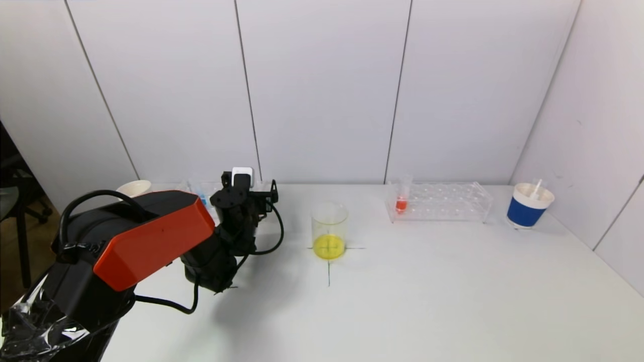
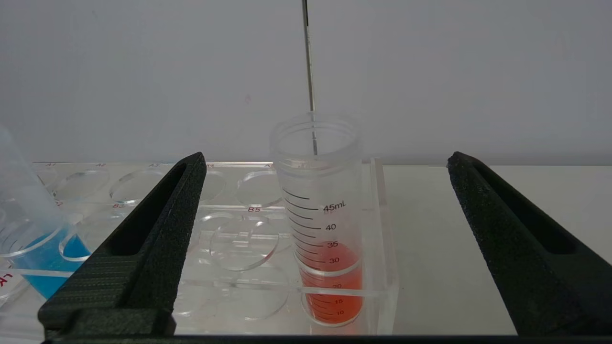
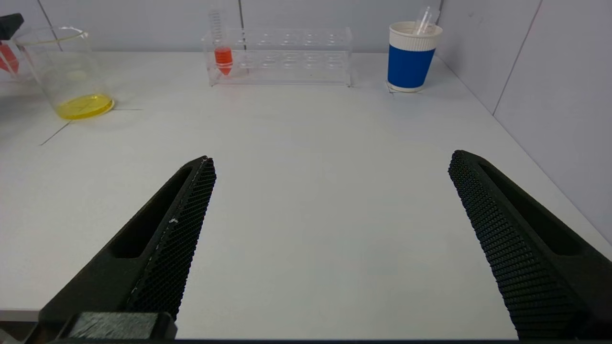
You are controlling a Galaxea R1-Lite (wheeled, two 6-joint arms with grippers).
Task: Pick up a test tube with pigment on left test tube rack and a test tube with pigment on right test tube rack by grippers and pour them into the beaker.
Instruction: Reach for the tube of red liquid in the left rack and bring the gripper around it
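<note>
My left gripper's fingers are on both sides of the red tube's upper side (image 2: 321, 198) and reach below its rim (image 2: 315, 137), so my left gripper should close on the tube now.
My left gripper (image 1: 245, 193) is at the left test tube rack (image 2: 382, 229) at the back left of the table. It is open (image 2: 327, 157), one finger on each side of an upright tube of orange-red pigment (image 2: 325, 229) in the rack's end hole, not touching it. A tube of blue pigment (image 2: 33, 253) stands further along that rack (image 1: 203, 200). The beaker (image 1: 329, 231) with yellow liquid stands mid-table. The right rack (image 1: 443, 201) holds a tube of red pigment (image 1: 401, 201). My right gripper (image 3: 331, 157) is open and empty, over the table, out of the head view.
A blue and white paper cup (image 1: 528, 206) with a pipette stands at the back right, near the side wall. A white cup (image 1: 133, 187) sits behind my left arm. Black cross marks lie under the beaker. The beaker (image 3: 67, 71) and right rack (image 3: 296, 57) show far off in the right wrist view.
</note>
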